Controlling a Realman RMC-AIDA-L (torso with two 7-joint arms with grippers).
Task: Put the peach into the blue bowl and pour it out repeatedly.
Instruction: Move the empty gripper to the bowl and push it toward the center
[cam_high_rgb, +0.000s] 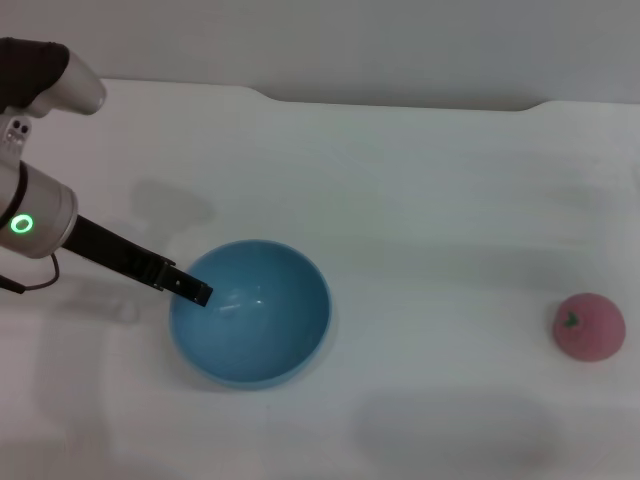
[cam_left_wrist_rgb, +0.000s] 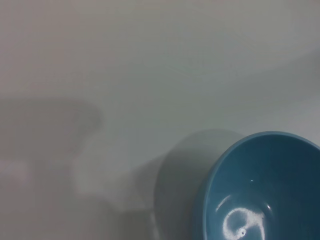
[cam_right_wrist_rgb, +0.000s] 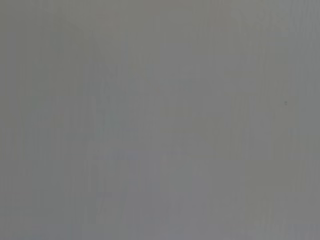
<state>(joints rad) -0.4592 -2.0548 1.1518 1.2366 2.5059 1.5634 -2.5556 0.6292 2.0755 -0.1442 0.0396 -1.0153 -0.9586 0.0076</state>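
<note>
My left gripper's fingers are barely past the bowl's rim (cam_high_rgb: 172, 313), so it is too early to close on the blue bowl (cam_high_rgb: 250, 312). The gripper should move about 5 cm lower first.
The blue bowl (cam_high_rgb: 250, 312) stands upright and empty on the white table, left of centre; the left wrist view shows part of the blue bowl (cam_left_wrist_rgb: 265, 190) with a glossy inside. My left gripper (cam_high_rgb: 196, 290) reaches in from the left, its dark tip just over the bowl's left rim. The peach (cam_high_rgb: 589, 326), pink with a small green stem mark, lies on the table far to the right, well apart from the bowl. My right gripper is out of view; the right wrist view shows only a plain grey surface.
The white table (cam_high_rgb: 420, 200) runs back to a pale wall, its rear edge having a step (cam_high_rgb: 262, 96). My left arm (cam_high_rgb: 40, 215), with a green ring light, stretches over the table's left side.
</note>
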